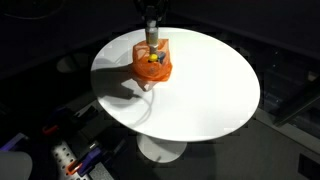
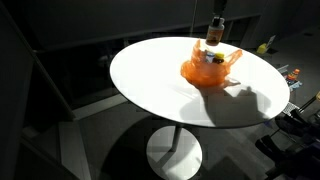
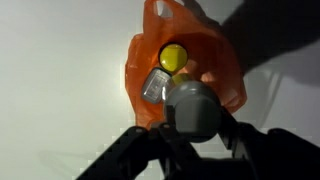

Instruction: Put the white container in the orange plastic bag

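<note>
The robot's gripper needs to keep holding the white container and lower it about 13 cm into the orange plastic bag before letting go, as the container's lower end is hanging above the yellow object.
The orange plastic bag stands open on the round white table, seen in both exterior views and in the wrist view. Inside it lie a yellow round object and a clear plastic item. My gripper hangs straight above the bag's mouth. It is shut on the white container, a round cylinder that looks grey in the wrist view and sits between the black fingers just over the bag's opening. The container's lower part is visible.
The round white table stands on a single pedestal. The surroundings are dark. Clamps and a perforated metal plate are beside the table. A yellow item sits beyond the table's far edge.
</note>
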Available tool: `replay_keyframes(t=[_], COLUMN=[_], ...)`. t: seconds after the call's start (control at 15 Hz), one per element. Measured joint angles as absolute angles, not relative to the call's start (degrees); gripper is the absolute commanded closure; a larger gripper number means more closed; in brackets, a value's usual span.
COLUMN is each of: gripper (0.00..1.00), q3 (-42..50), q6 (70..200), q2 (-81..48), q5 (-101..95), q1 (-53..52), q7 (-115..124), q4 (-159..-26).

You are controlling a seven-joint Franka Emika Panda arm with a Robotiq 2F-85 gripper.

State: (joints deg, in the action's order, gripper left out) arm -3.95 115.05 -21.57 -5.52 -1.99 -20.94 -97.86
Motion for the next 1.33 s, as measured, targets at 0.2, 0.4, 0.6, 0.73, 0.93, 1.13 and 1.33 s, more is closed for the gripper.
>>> replay_keyframes(t=[0.2,0.4,0.6,0.73,0.93,1.13,1.33], gripper=[0.81,0.81,0.81,0.81,0.81,0.81,0.81], q3=[-5.2,-5.7,-5.8,-5.8,-5.8,-5.8,-5.8], q6=[115.0,115.6,117.0,117.5,118.0,119.2,121.1], q2=[-18.9,-17.8,-17.9,-18.1,-18.8,-19.8,-20.9], q5=[-5.5,-5.5,-5.5,-5.5,-5.5,-5.5,-5.5], q1=[-2.1,-2.1,-2.1,-1.9,-1.5,-0.9,-0.3], q7=[-22.6,-25.0,-27.6,-29.6,-32.5,-35.3,-37.8], q4=[-102.2,-105.4,-107.1,-107.6,-107.8,-107.8,-107.8])
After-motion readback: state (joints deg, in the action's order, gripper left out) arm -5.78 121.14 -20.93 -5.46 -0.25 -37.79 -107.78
